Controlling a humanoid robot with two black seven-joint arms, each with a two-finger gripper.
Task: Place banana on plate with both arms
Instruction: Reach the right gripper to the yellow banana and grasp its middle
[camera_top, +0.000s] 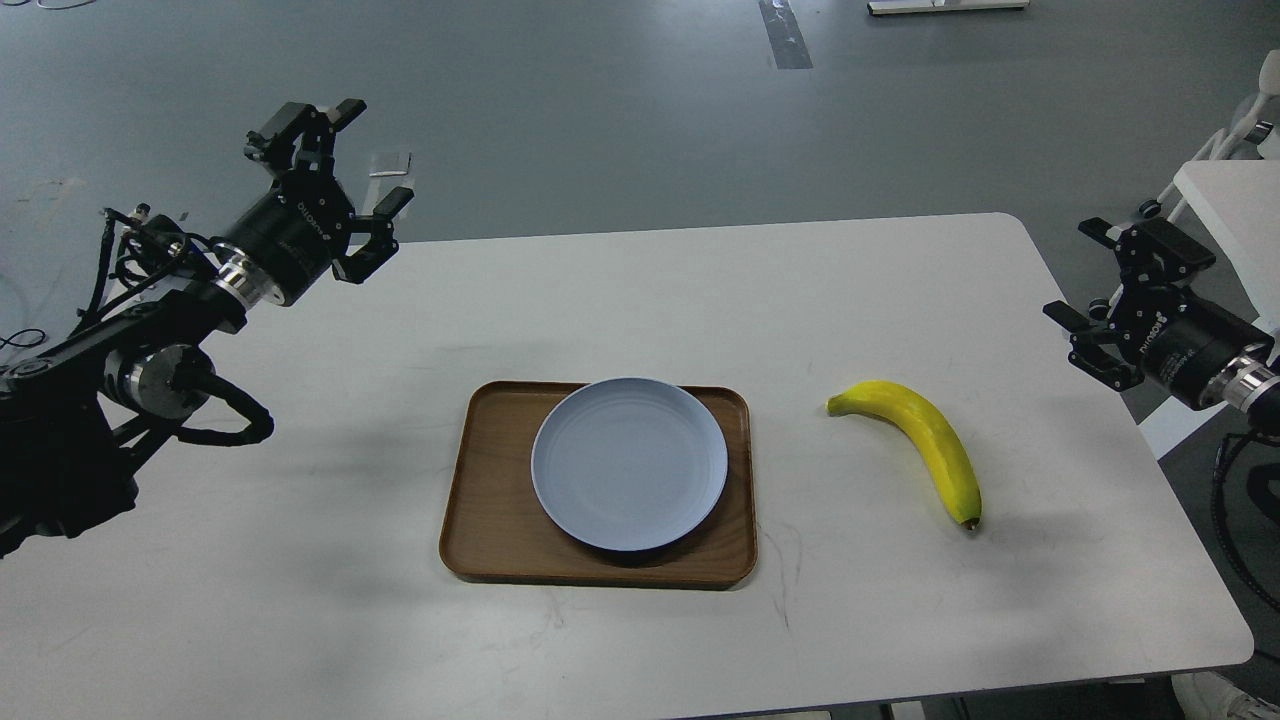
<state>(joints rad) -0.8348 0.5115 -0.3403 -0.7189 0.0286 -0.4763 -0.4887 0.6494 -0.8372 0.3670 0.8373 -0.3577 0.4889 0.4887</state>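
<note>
My right gripper needs to grab the banana by its middle (925, 430) next, so it can put the banana on the plate (629, 463).
The yellow banana (925, 445) lies on the white table (300, 620), right of the tray, dark tip toward me. The pale blue-grey plate (629, 463) rests on a brown wooden tray (490, 520) at the table's middle and holds nothing. My left gripper (352, 165) is open and empty, raised above the table's far left corner, well away from the plate. My right gripper (1105, 290) is open and empty, held over the table's right edge, a hand's width to the right of the banana and higher than it.
A second white table (1225, 185) and a white chair frame (1240, 125) stand beyond the right edge. Grey floor lies behind the table.
</note>
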